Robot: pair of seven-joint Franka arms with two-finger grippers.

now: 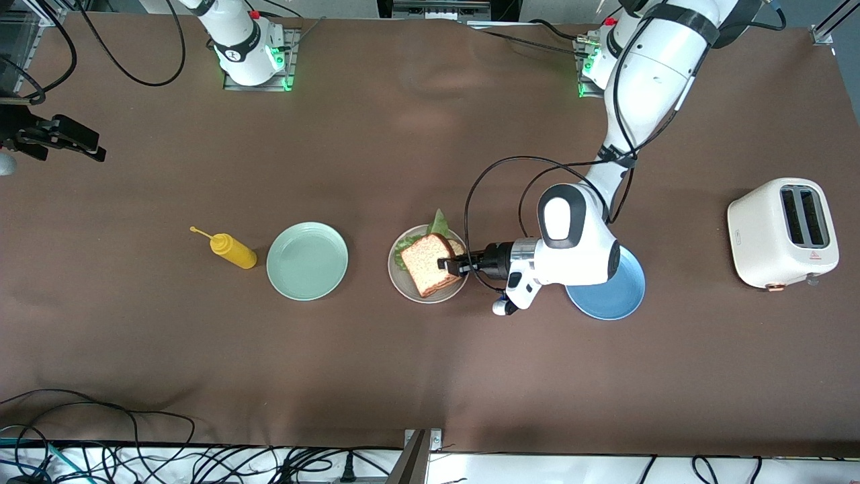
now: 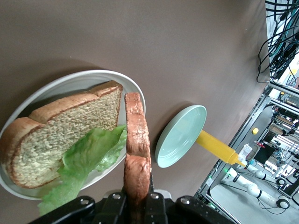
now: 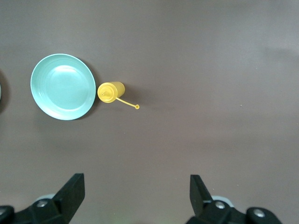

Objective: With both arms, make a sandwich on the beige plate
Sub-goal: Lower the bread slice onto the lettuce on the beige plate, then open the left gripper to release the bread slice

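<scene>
I should open my left gripper now. The held toast slice point(image 1: 423, 266) point(image 2: 137, 149) is over the lettuce on the beige plate, so it would lie on the stack.
The beige plate point(image 1: 411, 290) point(image 2: 79, 77) lies mid-table with one slice of speckled toast point(image 2: 60, 130) flat on it. A ruffled green lettuce leaf point(image 1: 438, 222) point(image 2: 88, 154) rests on that slice. My left gripper point(image 1: 447, 264) point(image 2: 138, 200) is shut on a second toast slice point(image 1: 430, 262) point(image 2: 136, 140), which it grips by the crust and holds tilted over the lettuce and plate. My right gripper point(image 1: 91, 146) point(image 3: 138, 186) hangs open and empty, high over the right arm's end of the table.
Beside the beige plate, toward the right arm's end, a mint-green plate point(image 1: 307, 261) point(image 3: 61, 86) lies and a yellow squeeze bottle point(image 1: 233, 251) point(image 3: 110, 91) stands upright. A blue plate point(image 1: 615, 296) sits partly under the left arm's wrist. A white toaster point(image 1: 783, 232) stands at the left arm's end.
</scene>
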